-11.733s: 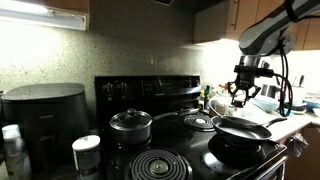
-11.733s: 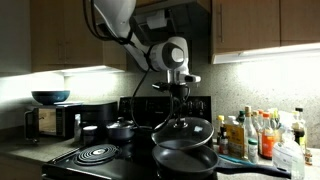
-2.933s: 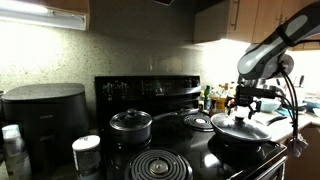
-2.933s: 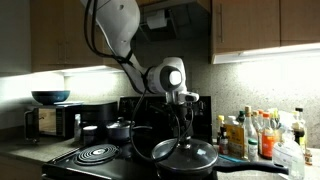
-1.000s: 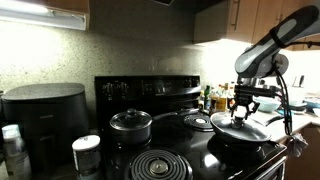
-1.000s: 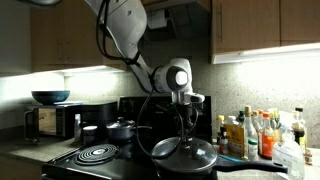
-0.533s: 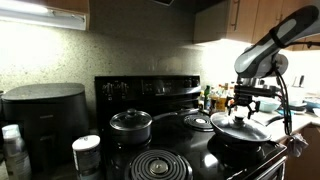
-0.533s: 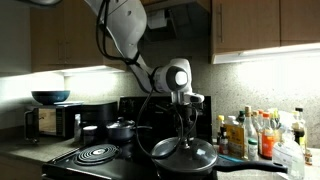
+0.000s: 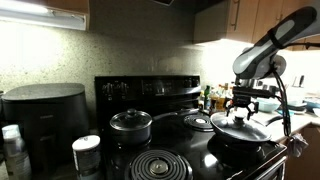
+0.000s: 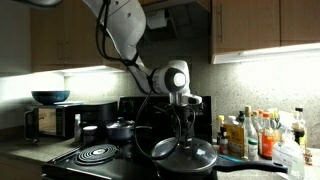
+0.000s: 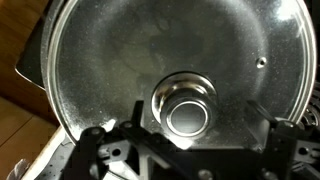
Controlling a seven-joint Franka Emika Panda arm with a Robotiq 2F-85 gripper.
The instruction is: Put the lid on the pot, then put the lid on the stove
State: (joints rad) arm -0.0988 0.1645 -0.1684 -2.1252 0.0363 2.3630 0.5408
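The lid's round knob [image 9: 238,121] is between my fingertips and closing would catch the knob, so it is now time for my gripper to close on it.
The glass lid [image 9: 243,129] with its shiny rim lies on the wide black pot [image 9: 238,142] at the stove's front burner, and shows in both exterior views. In the wrist view the lid [image 11: 110,60] fills the picture, with its round knob [image 11: 188,104] in the middle. My gripper [image 11: 203,118] hangs straight over the knob and is open. One finger stands on each side of the knob, apart from it. The gripper [image 10: 183,128] sits just above the lid [image 10: 186,152]. The black stove [image 9: 150,92] has coil burners.
A small black saucepan [image 9: 131,123] with its own lid sits on a back burner. A dark air fryer [image 9: 45,115] and a white container [image 9: 87,152] stand beside the stove. Bottles [image 10: 255,135] crowd the counter past the pan. A blue bowl [image 10: 50,97] rests on an appliance.
The lid, held above the pan earlier, has come down onto it. Over the last second the fingers have spread away from the knob, and the lid stays put.
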